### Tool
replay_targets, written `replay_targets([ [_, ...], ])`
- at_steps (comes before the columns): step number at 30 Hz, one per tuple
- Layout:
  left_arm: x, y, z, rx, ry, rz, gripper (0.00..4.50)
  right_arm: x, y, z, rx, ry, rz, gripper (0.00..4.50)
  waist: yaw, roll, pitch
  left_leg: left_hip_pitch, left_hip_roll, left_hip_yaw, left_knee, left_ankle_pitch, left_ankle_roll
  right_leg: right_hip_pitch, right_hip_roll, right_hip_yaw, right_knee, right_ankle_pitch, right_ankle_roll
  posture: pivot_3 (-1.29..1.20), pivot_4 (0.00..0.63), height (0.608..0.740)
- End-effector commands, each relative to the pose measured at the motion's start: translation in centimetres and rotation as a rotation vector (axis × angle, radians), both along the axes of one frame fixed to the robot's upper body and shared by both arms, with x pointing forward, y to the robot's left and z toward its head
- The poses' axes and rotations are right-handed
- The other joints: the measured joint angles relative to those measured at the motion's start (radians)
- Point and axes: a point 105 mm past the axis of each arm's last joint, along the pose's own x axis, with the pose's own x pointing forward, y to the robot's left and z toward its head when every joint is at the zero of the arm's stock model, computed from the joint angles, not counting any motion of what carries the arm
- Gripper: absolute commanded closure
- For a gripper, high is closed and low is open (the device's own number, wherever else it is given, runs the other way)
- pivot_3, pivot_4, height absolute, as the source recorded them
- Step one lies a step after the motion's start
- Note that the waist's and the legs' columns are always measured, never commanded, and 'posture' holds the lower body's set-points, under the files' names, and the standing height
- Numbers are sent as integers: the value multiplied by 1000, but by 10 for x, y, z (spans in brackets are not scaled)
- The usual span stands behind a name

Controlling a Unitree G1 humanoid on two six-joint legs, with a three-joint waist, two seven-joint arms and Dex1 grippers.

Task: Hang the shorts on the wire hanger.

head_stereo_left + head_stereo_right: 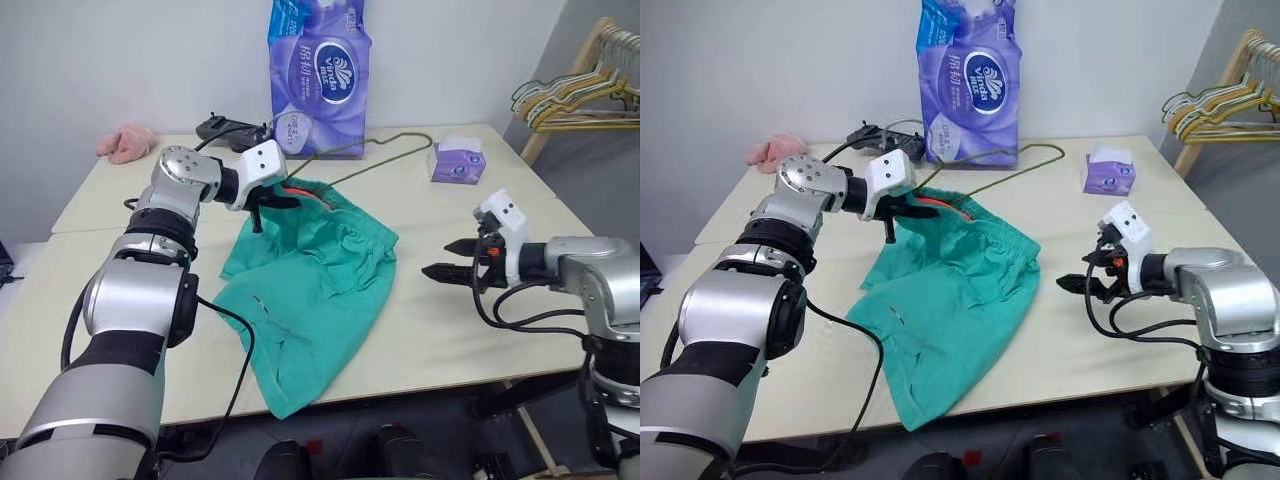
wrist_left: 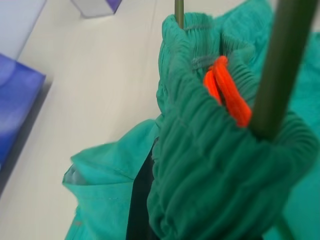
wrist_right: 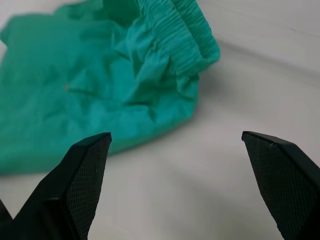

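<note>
I need to hang the shorts on the wire hanger, so my right gripper should next pick them up by their elastic waistband's loose end.
The teal-green shorts lie spread on the table, with one leg reaching the front edge. My left gripper is shut on their gathered waistband at the far end and holds it lifted a little. In the left wrist view the bunched waistband hides most of the fingers, and the orange tag sits beside the wire. The wire hanger runs from inside the waistband back toward the right, its rounded end sticking out over the table. My right gripper hovers open to the right of the shorts, with nothing between its fingers.
A tall purple tissue pack stands at the back centre, with a black device to its left. A small purple tissue box is back right and a pink fluffy cloth back left. A rack of hangers stands beyond the table's right corner.
</note>
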Motion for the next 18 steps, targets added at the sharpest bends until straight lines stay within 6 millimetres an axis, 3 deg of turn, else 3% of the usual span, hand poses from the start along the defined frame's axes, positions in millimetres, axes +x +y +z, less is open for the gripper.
replay_targets([
  [1,-2,3,10,-29,-27,-12,4500,19,7,5,76,-17,-20,47,-5,1,-2,0,0,0,0,0,0,0,0,0,0,0,0,-93,10,740],
  [9,-5,11,12,-46,-7,-6,4500,65,32,-21,133,-21,-71,47,-7,-1,-6,0,0,-2,-1,0,0,0,-1,-1,4,0,0,-56,16,740],
  [15,-6,13,11,-38,-1,-4,4500,79,44,-27,150,-26,-56,47,-7,-1,-6,0,-1,-2,0,0,0,0,-2,-1,5,0,0,-33,22,740],
  [18,-6,13,12,-37,-1,-5,4500,80,52,-19,197,-20,-15,47,-7,-1,-6,-1,-1,-2,0,0,-1,0,-3,-1,5,0,0,-25,29,740],
])
